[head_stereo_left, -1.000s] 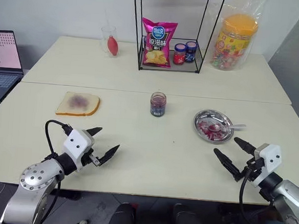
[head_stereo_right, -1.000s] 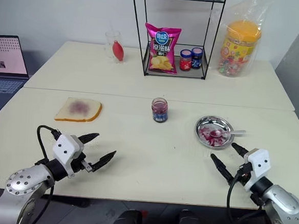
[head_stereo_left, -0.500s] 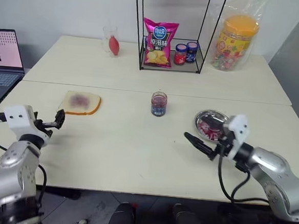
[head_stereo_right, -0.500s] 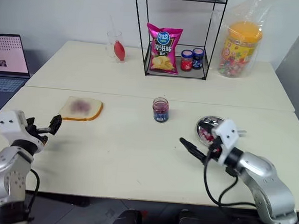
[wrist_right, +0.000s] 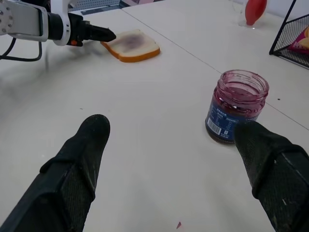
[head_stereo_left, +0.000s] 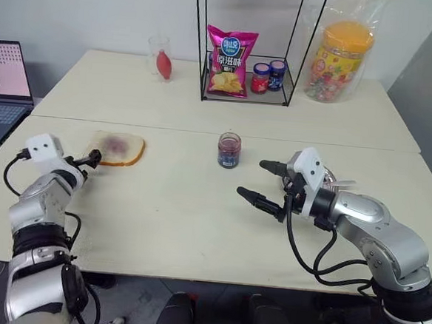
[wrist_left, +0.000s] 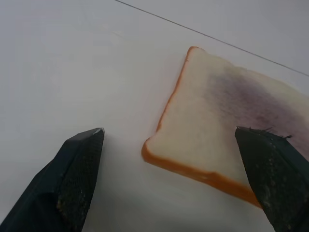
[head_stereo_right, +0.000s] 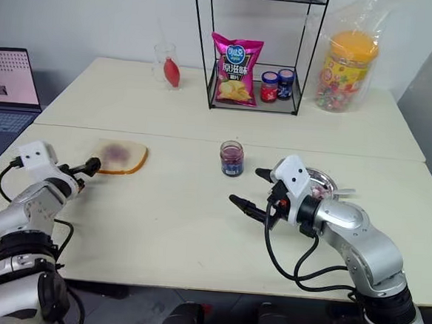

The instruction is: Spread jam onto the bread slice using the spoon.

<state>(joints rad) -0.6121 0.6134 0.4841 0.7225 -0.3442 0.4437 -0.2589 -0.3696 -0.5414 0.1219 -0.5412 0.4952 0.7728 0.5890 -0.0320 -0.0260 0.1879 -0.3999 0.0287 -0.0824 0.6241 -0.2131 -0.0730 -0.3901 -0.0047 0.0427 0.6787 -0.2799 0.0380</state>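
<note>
I should next grab the spoon's free handle (head_stereo_left: 343, 183) with my right gripper to spread jam, since only the handle sticks out past the round metal dish (head_stereo_left: 330, 177).
The bread slice (head_stereo_left: 117, 149), purple-stained in its middle, lies flat at the table's left. My left gripper (head_stereo_left: 94, 157) hovers open at its near left corner; in the left wrist view its fingers (wrist_left: 79, 174) straddle that corner without touching it. The jam partly fills the small blue-labelled jar (head_stereo_left: 229, 149) at mid-table. My right gripper (head_stereo_left: 250, 177) hangs open and empty just right of the jar, pointing left. Behind that hand sits the round metal dish (head_stereo_right: 324, 186), mostly hidden, and the spoon handle (head_stereo_right: 345, 191) sticks out to its right.
A wire rack (head_stereo_left: 244, 97) at the back holds a chip bag and two small capped jars. A bagged candy tub (head_stereo_left: 340, 61) stands back right, a glass (head_stereo_left: 159, 58) back left. A laptop (head_stereo_left: 3, 80) sits off the table's left side.
My left arm swung out left and forward, up to the bread's corner. My right arm rose and moved left from the front right edge to beside the jar. Both grippers stayed open.
</note>
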